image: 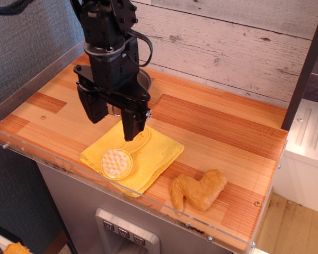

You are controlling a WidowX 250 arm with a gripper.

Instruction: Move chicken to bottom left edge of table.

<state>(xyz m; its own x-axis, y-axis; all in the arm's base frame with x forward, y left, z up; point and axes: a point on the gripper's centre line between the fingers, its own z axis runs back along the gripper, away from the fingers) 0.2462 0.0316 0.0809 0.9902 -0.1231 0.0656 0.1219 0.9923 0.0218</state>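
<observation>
The golden-brown chicken needs to go to the table's corner edge, so the robot's gripper will next grip it by its thick rounded end [215, 181].
The chicken [197, 191] is a golden-brown, bent V-shaped toy wing lying on the wooden table [222, 127] near its front edge, right of the middle. My gripper [114, 123] hangs above the table's left half, over the far edge of a yellow cloth, well to the left of the chicken. Its two black fingers are spread apart and hold nothing.
A folded yellow cloth [148, 159] lies near the front, left of the chicken, with a yellow round-headed brush [116, 163] on it. A metal pot [143, 80] sits behind the arm, mostly hidden. A clear acrylic rim [148, 203] lines the edges. A white plank wall [228, 47] stands behind.
</observation>
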